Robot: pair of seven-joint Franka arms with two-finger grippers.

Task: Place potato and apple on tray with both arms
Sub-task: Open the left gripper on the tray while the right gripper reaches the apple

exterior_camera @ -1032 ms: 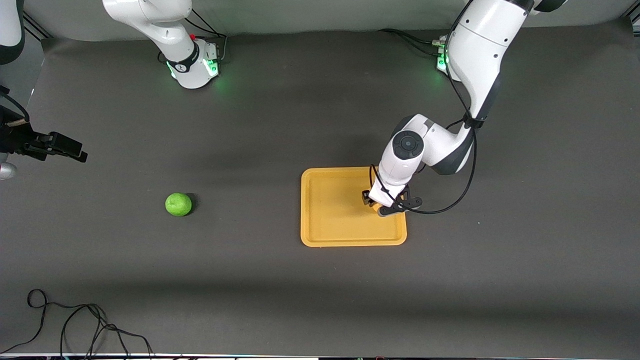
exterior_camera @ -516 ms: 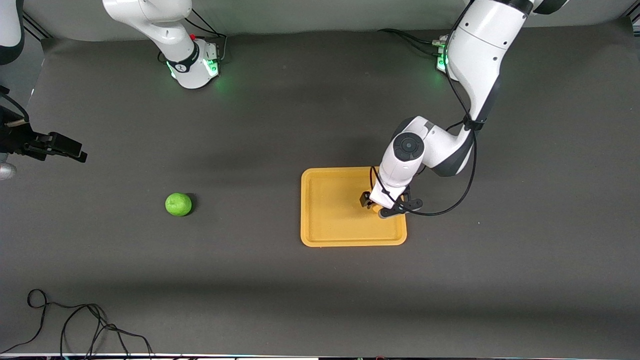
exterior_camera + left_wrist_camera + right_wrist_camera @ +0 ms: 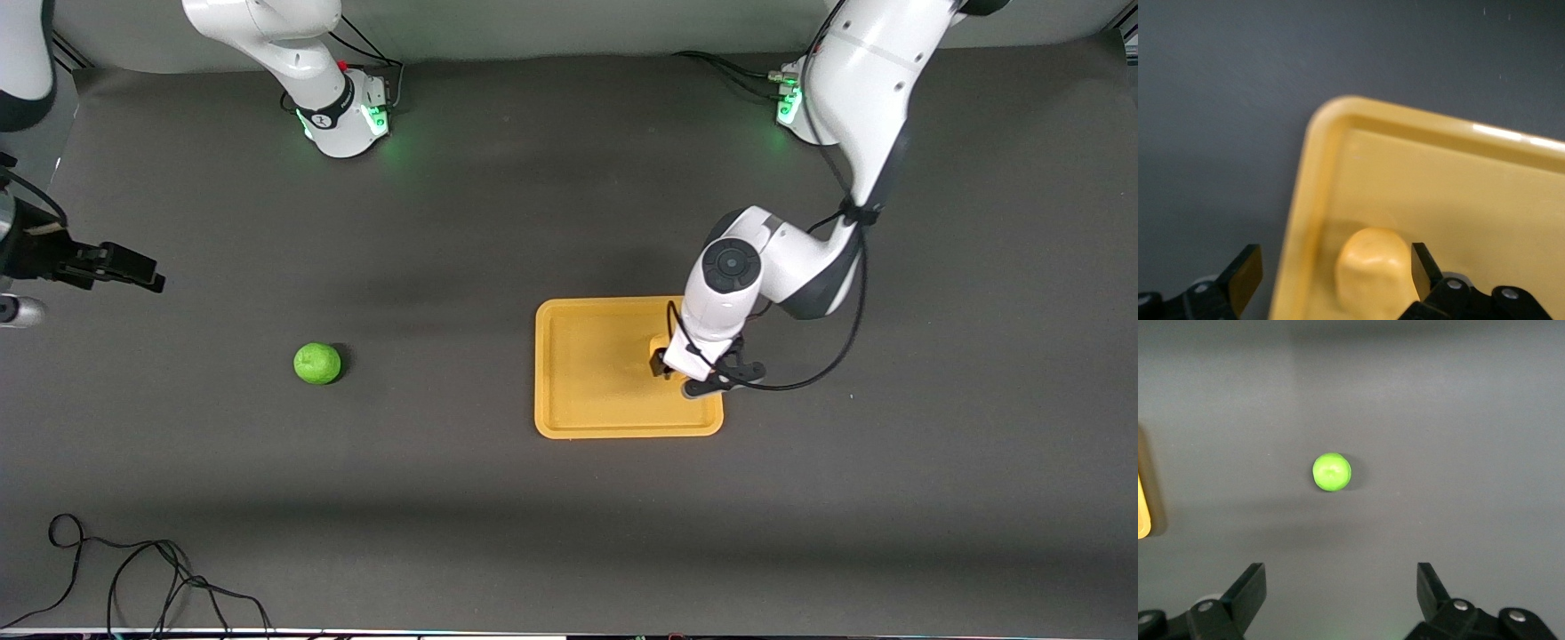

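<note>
My right gripper should next pick up the green apple (image 3: 317,363) by its rounded sides to put it on the orange tray (image 3: 596,373).
The yellow potato (image 3: 1371,273) lies on the orange tray (image 3: 596,373), near the rim at the left arm's end. My left gripper (image 3: 1335,277) is open and low over the tray, with the potato between its fingers, close to one finger and apart from the other. In the front view my left gripper (image 3: 689,372) hides most of the potato. The green apple (image 3: 317,363) sits on the table toward the right arm's end. It also shows in the right wrist view (image 3: 1331,471). My right gripper (image 3: 133,267) is open and empty, up in the air beside the apple.
The dark table mat (image 3: 444,222) lies under everything. A loose black cable (image 3: 133,569) lies near the front edge at the right arm's end. A corner of the tray (image 3: 1142,513) shows at the edge of the right wrist view.
My left hand has shifted a little over the tray toward the left arm's end. My right gripper has shifted slightly. The apple and the tray have not moved.
</note>
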